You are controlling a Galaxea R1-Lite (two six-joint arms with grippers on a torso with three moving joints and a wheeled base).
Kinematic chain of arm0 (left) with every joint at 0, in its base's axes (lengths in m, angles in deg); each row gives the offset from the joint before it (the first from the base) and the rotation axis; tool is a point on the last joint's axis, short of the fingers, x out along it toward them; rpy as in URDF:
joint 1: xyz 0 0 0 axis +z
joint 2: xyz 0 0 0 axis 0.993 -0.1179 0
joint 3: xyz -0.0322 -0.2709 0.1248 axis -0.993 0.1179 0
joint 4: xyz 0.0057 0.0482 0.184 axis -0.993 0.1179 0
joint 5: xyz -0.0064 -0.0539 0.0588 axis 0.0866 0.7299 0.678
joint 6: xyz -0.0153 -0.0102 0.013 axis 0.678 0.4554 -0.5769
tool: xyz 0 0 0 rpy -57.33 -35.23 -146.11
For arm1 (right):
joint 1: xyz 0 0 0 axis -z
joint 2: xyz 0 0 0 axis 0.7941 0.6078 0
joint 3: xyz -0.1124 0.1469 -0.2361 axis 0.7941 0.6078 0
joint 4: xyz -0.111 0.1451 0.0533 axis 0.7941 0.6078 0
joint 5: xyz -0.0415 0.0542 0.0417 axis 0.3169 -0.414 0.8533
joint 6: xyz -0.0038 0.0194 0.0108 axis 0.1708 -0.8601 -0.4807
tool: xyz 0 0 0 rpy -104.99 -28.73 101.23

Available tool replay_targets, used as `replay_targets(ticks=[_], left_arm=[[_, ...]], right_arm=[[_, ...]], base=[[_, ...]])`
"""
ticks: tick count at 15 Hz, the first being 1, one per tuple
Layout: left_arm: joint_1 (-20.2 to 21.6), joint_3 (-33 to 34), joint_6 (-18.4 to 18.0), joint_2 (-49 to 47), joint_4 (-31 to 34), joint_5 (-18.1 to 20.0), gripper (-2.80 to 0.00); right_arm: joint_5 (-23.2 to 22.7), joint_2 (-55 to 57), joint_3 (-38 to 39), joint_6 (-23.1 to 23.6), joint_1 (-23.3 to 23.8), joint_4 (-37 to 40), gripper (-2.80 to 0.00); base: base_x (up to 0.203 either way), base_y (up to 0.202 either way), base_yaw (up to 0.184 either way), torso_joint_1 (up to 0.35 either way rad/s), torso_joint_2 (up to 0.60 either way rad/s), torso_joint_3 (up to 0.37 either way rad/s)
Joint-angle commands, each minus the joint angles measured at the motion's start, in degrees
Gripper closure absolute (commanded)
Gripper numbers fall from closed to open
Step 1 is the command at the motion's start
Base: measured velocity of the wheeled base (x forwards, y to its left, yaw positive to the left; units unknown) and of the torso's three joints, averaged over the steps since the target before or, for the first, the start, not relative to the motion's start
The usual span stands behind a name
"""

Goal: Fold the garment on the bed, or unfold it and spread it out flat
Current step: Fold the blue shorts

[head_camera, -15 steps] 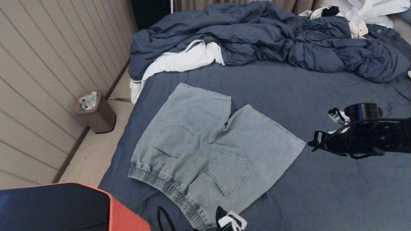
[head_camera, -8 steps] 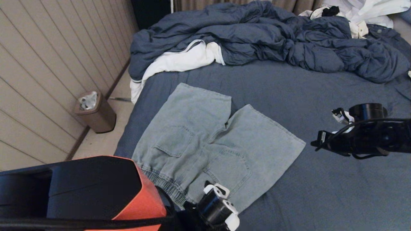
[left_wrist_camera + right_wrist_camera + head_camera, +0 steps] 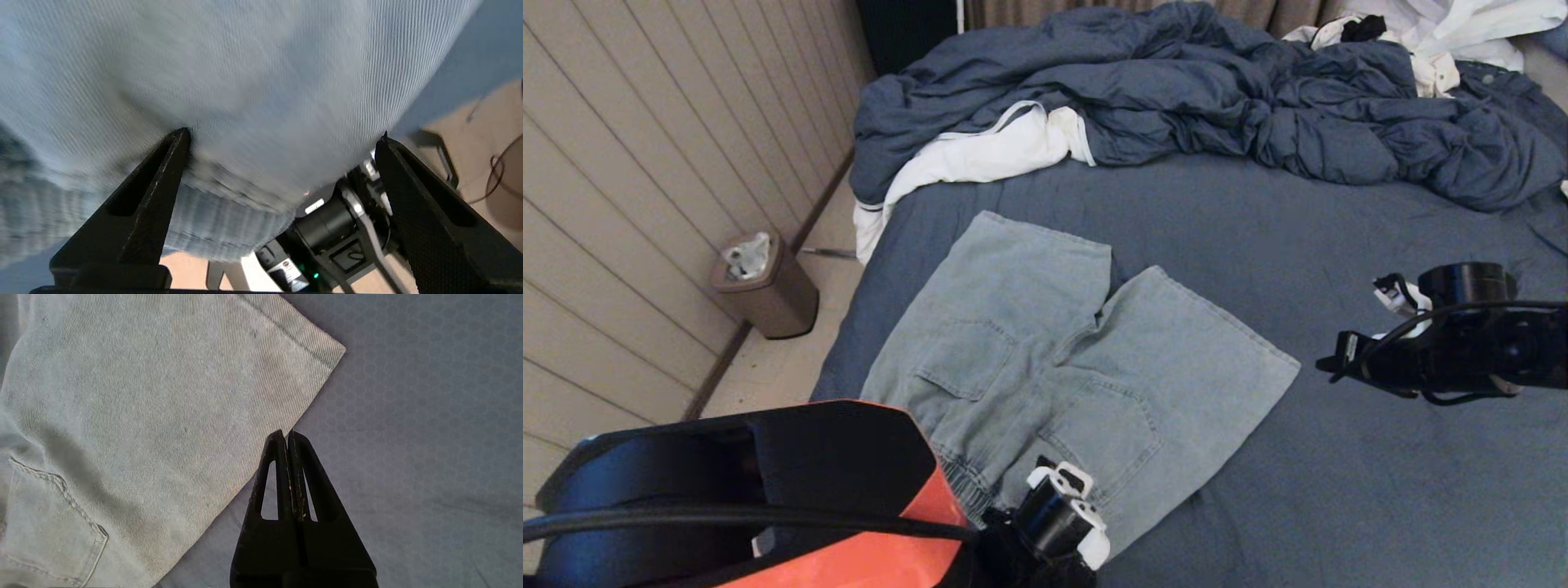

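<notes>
My left gripper will next grab the denim shorts' side edge at the waistband, to fold one leg over the other leg (image 3: 1023,274).
The pale blue denim shorts (image 3: 1045,351) lie flat on the bed's dark slate-blue sheet (image 3: 1339,506), with both back pockets up and the legs pointing away from me. My left arm's wrist (image 3: 1058,510) sits over the near waistband edge. In the left wrist view the left gripper (image 3: 284,134) is open, its fingers (image 3: 155,192) spread wide round the gathered waistband (image 3: 175,220) without closing on it. My right gripper (image 3: 286,435) is shut and empty. It hovers over the sheet just beside the right leg's side edge (image 3: 261,457). The drawstring is hidden.
A bulky dark blue duvet (image 3: 1176,90) is heaped along the far side, and a white garment (image 3: 980,155) spills out at its left. More white clothes (image 3: 1462,24) lie far right. A brown bin (image 3: 764,286) stands on the floor by the panelled wall.
My left arm has swung down and forward over the near edge, so its orange-black housing now hides the waistband's left corner. The right gripper drifted slightly right. The shorts have not moved.
</notes>
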Motion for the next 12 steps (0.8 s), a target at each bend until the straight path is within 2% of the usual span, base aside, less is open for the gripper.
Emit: replay_targets(ticks=[1, 6, 7, 8, 12], left_arm=[[-1.83, 1.37, -0.01, -2.66, -1.81, -0.16, -2.8], [-2.9, 0.63, -0.63, -2.61, -2.2, -0.16, -2.8], [-2.9, 0.51, -0.63, -2.6, -2.39, -0.28, -0.24], [-2.9, 0.59, -0.64, -2.71, -2.92, -1.11, 0.0], [-2.86, 0.57, -0.93, -0.95, -4.38, -2.09, 0.0]], right_arm=[[-0.12, 0.04, -0.19, -0.05, 0.16, -0.09, 0.0], [-0.12, 0.83, -0.72, -0.22, 0.25, -0.09, 0.0], [-0.12, 0.83, -0.72, -0.22, 0.25, -0.09, 0.0], [-0.12, 0.92, -0.72, -0.22, 0.25, -0.09, 0.0], [0.01, 4.19, -2.67, -0.25, 0.18, -0.09, 0.0]], base=[[0.0, 0.0, 0.0, 0.0, 0.0, 0.0], [0.0, 0.0, 0.0, 0.0, 0.0, 0.0], [0.0, 0.0, 0.0, 0.0, 0.0, 0.0], [0.0, 0.0, 0.0, 0.0, 0.0, 0.0], [0.0, 0.0, 0.0, 0.0, 0.0, 0.0]])
